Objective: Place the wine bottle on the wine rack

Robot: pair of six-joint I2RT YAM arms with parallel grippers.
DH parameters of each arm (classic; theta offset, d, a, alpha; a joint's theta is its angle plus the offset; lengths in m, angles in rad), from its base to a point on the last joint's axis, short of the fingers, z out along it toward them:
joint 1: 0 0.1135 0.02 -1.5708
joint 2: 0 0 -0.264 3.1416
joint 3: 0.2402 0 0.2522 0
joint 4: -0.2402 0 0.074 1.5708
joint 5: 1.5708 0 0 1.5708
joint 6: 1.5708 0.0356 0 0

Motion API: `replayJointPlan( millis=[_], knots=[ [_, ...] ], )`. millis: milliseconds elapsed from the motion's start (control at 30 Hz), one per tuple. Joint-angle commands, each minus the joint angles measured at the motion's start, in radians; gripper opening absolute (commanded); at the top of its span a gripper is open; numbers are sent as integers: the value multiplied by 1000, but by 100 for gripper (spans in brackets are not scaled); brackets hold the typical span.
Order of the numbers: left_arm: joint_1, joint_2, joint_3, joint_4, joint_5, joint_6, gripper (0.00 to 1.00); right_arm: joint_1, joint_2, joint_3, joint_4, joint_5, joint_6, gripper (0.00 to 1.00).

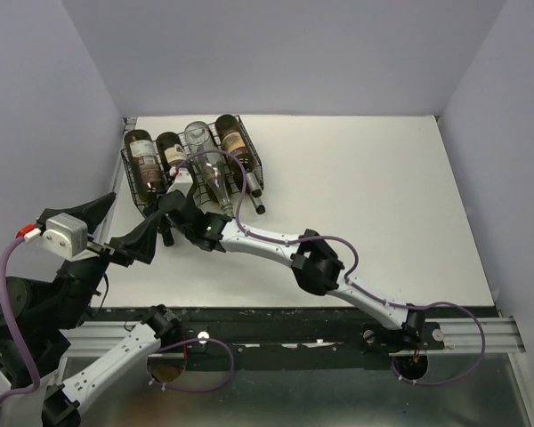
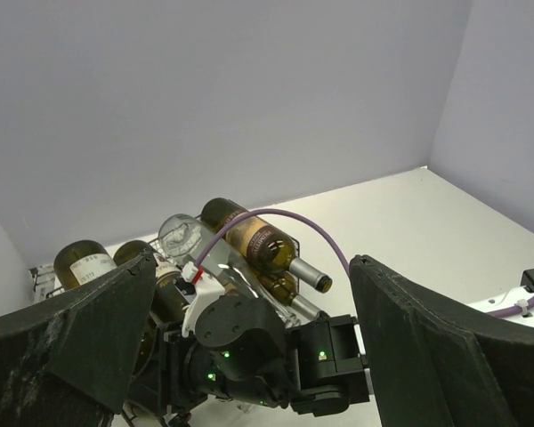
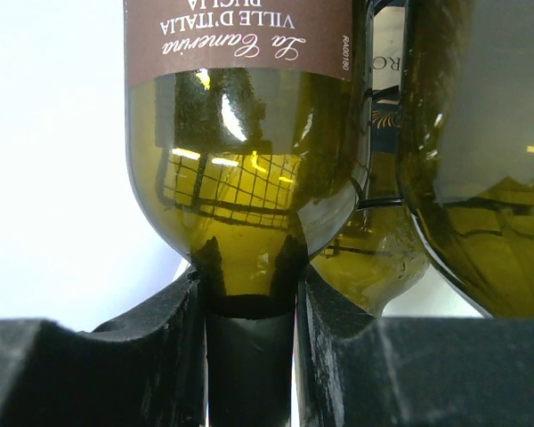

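Note:
The right gripper is ready to open now, because the green wine bottle's body lies in the wine rack (image 1: 259,165) and the bottle would stay there.
The black wire wine rack (image 1: 259,165) stands at the far left of the table with several bottles lying in it. My right gripper (image 1: 171,206) reaches to its near side. In the right wrist view the right gripper (image 3: 249,285) is shut on the black-capped neck of a green wine bottle (image 3: 249,151) with a brown label. This looks like the leftmost bottle (image 1: 143,160) in the rack. My left gripper (image 1: 135,218) is open and empty just left of the right wrist. In the left wrist view its wide fingers (image 2: 445,347) frame the right arm's wrist (image 2: 240,342).
A clear bottle (image 1: 205,158) and a brown-labelled bottle (image 1: 234,142) lie to the right in the rack, necks toward me. A purple cable (image 1: 240,191) loops over the rack's near edge. Grey walls close in on the left, behind and on the right.

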Motion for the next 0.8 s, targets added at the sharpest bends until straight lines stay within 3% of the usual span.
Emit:
replayJointPlan(
  millis=[0, 200, 367, 467, 667, 767],
  knots=[
    [-2, -12, -11, 0, -25, 4, 99, -7, 24, 60, 80, -26, -12, 28],
    [-2, -9, -9, -5, -21, 8, 99, -11, 35, 62, 76, -26, -3, 37],
    [-2, -3, -3, -6, -18, 15, 99, -14, 24, 42, 85, -35, -1, 55],
    [-2, 1, -2, -5, -16, 18, 99, -17, 10, 19, 97, -42, 3, 60],
    [-2, -2, 0, -11, -21, 20, 99, -19, 1, 13, 74, -43, 13, 59],
    [-2, -6, -3, -11, -22, 20, 99, -20, -8, 2, 69, -45, 8, 47]
  ],
)
